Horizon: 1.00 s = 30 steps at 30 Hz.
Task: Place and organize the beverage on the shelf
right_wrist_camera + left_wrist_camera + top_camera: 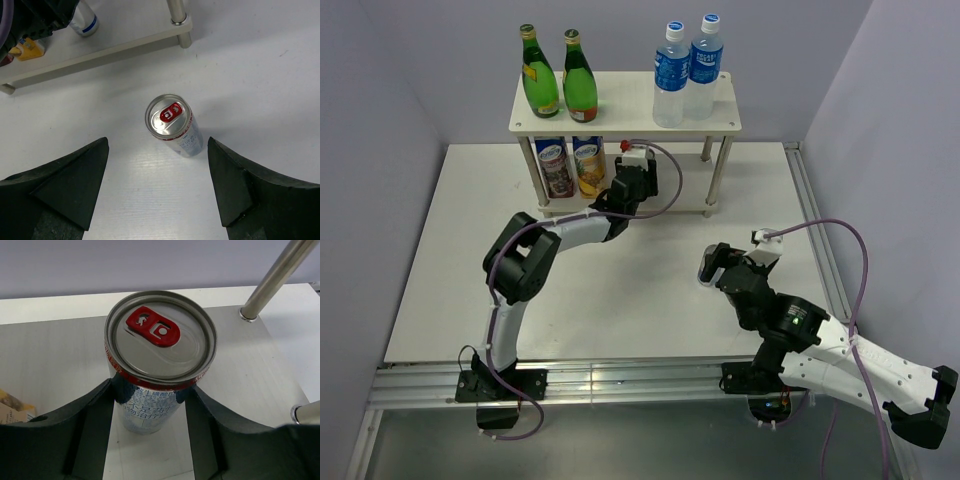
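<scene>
The silver can is upright on the flat lower board and would stand there, so my left gripper needs to open now.
The shelf (620, 108) stands at the back of the table. My left gripper (632, 172) reaches into its lower tier. In the left wrist view the left gripper (152, 392) is shut on a silver can with a red tab (160, 335), which stands upright on the lower board (55, 355). My right gripper (712, 262) is at the right of the table. In the right wrist view the right gripper (156, 150) is open wide. A second silver can with a red tab (170, 122) stands on the table just ahead of its fingers, untouched.
Two green bottles (540, 75) and two water bottles (687, 70) stand on the top tier. Two juice cartons (570, 165) fill the lower tier's left end. A shelf post (275, 275) is to the right of the held can. Walls close in on the table's back and sides.
</scene>
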### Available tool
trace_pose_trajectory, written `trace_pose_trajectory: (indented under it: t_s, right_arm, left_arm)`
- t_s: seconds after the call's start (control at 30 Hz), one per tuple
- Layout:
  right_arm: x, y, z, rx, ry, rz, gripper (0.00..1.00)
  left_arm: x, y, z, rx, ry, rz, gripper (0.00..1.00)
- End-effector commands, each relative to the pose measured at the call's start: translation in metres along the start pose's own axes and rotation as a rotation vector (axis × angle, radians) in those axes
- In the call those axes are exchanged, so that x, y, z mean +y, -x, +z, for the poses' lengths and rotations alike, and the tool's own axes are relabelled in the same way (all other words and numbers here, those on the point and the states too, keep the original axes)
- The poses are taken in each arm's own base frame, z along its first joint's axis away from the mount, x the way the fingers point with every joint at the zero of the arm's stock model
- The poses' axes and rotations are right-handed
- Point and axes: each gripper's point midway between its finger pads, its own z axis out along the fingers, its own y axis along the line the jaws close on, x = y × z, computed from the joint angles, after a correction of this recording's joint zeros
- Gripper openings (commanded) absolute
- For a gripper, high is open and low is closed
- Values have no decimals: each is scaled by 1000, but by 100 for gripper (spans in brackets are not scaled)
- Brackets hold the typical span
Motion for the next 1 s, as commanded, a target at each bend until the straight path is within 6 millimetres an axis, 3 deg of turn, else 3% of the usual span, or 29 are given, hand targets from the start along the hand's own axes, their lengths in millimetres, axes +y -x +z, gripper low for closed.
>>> trace_pose_trajectory:
  t_s: [0.0, 0.07, 0.17, 0.27, 0.3, 0.5, 0.6, 0.8, 0.97]
  right_arm:
    - [2, 3, 2, -17, -1, 17, 86]
    - [1, 3, 3, -18, -5, 16, 86]
    - [1, 3, 3, -17, -12, 10, 87]
    - [0, 3, 4, -21, -20, 12, 86]
    - [0, 4, 4, -23, -23, 12, 86]
    - [0, 4, 4, -25, -24, 13, 86]
    - [-1, 5, 4, -29, -30, 15, 86]
    - [1, 0, 4, 4, -33, 27, 87]
    - [0, -41, 9, 126, -85, 120, 88]
  left_arm:
    - [-10, 52, 6, -137, -18, -46, 0]
    - [-7, 49, 5, -133, -5, -42, 0]
    - [-6, 43, 4, -117, -6, -41, 15]
    - [-8, 36, 0, -96, -28, -44, 43]
    - [-7, 34, -1, -93, -29, -47, 61]
    - [0, 28, -14, -78, -23, -50, 99]
    - [3, 29, -25, -73, -20, -56, 99]
    - [0, 34, -66, -38, -13, -66, 99]
    - [-10, 25, -106, -8, -40, -57, 99]
